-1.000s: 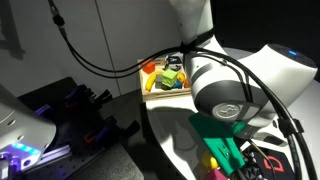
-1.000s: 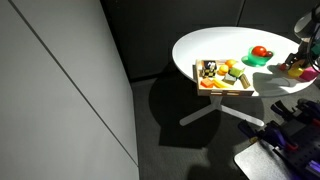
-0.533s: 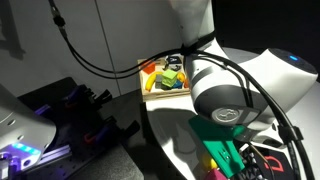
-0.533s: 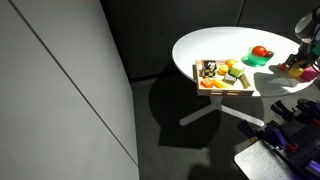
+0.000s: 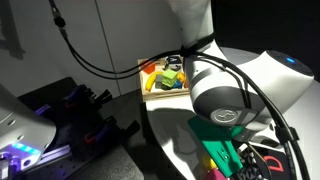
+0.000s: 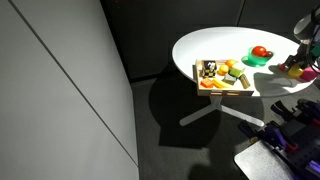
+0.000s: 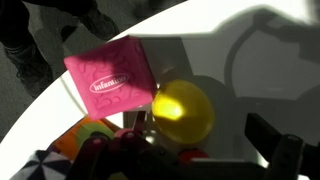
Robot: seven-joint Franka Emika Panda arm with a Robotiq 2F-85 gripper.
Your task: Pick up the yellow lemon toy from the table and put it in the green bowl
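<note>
My fingers are level with the sides of the lemon [image 7: 183, 112] between them and would hold it now, so my gripper should close on the lemon.
In the wrist view the yellow lemon toy [image 7: 183, 110] lies on the white table [image 7: 200, 40], between my fingers and close to the left one. My gripper [image 7: 205, 135] is open around it, with the right finger well clear of the lemon. In an exterior view the green bowl [image 6: 256, 60] stands on the table [image 6: 215, 48] with a small red toy [image 6: 260, 51] in it. The gripper [image 6: 301, 55] is low over the table at the frame's right edge, beyond the bowl. The lemon shows beside the gripper in the exterior view [image 5: 235, 85].
A pink box [image 7: 108, 80] lies right beside the lemon, with other colourful toys below it. A wooden tray [image 6: 224, 75] of toy food sits near the table's edge and also shows in the exterior view [image 5: 165, 80]. Dark equipment stands on the floor [image 6: 285, 135].
</note>
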